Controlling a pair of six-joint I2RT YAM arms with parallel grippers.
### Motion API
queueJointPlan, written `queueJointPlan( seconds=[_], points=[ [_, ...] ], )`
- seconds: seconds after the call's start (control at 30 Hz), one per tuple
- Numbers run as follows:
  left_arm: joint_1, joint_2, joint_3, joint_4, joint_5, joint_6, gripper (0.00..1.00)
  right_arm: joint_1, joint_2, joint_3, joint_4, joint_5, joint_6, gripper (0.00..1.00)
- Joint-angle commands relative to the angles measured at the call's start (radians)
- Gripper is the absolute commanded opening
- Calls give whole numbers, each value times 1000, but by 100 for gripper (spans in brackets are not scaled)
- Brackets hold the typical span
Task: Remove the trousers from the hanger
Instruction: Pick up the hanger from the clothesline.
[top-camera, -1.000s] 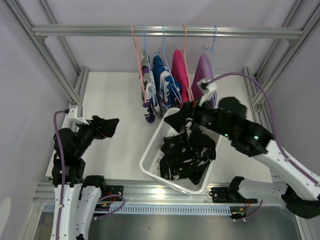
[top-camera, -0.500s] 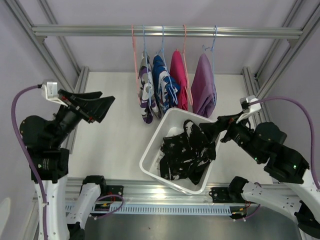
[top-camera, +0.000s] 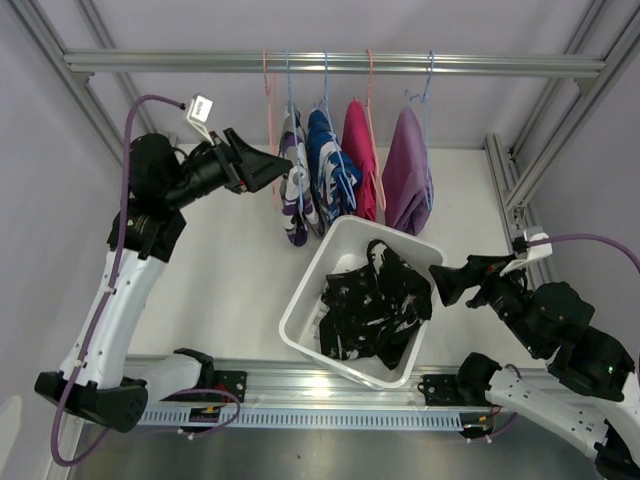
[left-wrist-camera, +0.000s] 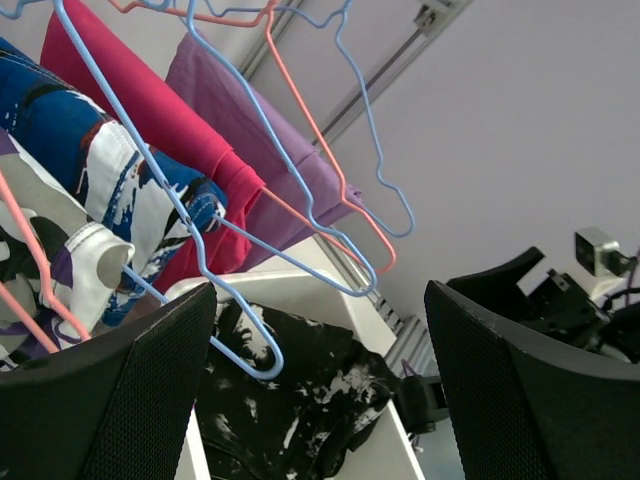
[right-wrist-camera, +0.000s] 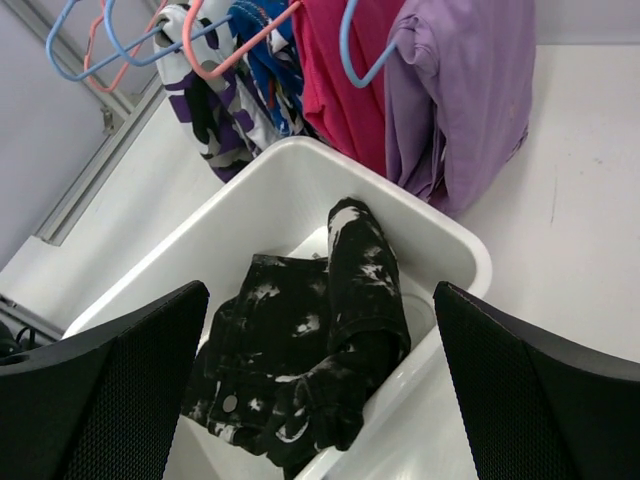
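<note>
The camouflage trousers' blue hanger will next be gripped by its bare near-side wire (top-camera: 299, 178) (left-wrist-camera: 204, 262) with my left gripper, and the cloth will be left for my right gripper to remove.
The black trousers with white flecks (top-camera: 375, 305) lie crumpled in a white bin (top-camera: 300, 300). The camouflage (top-camera: 293, 190), blue-white (top-camera: 330, 170), pink (top-camera: 360, 150) and lilac (top-camera: 408, 170) trousers hang on wire hangers from the rail (top-camera: 200, 62). My left gripper (top-camera: 272, 165) is raised, open and empty, just left of the camouflage pair. Its wrist view shows the hangers (left-wrist-camera: 240, 330) close in front, the pink pair (left-wrist-camera: 150, 110) and the black pair (left-wrist-camera: 300, 400) below. My right gripper (top-camera: 442, 284) is open and empty at the bin's right side, beside the black pair (right-wrist-camera: 310, 350).
Aluminium frame posts stand at both sides of the table (top-camera: 230, 250), and a rail (top-camera: 330, 385) runs along the near edge. The bin's rim (right-wrist-camera: 460, 250) sits right under the lilac trousers (right-wrist-camera: 460, 100). The leftmost pink hanger (top-camera: 270, 110) hangs beside my left fingers.
My left arm has risen and swung right, up to the hangers. My right arm has pulled back right and down, away from the bin, leaving the black trousers in it.
</note>
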Motion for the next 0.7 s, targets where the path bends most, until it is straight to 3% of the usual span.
queueJointPlan(
  seconds=[0.0, 0.67],
  points=[
    [-37, 31, 70, -18, -75, 70, 89, 0, -24, -23, -34, 48, -24, 99],
    [-104, 350, 254, -68, -193, 66, 88, 35, -196, -129, -44, 110, -13, 99]
  ],
)
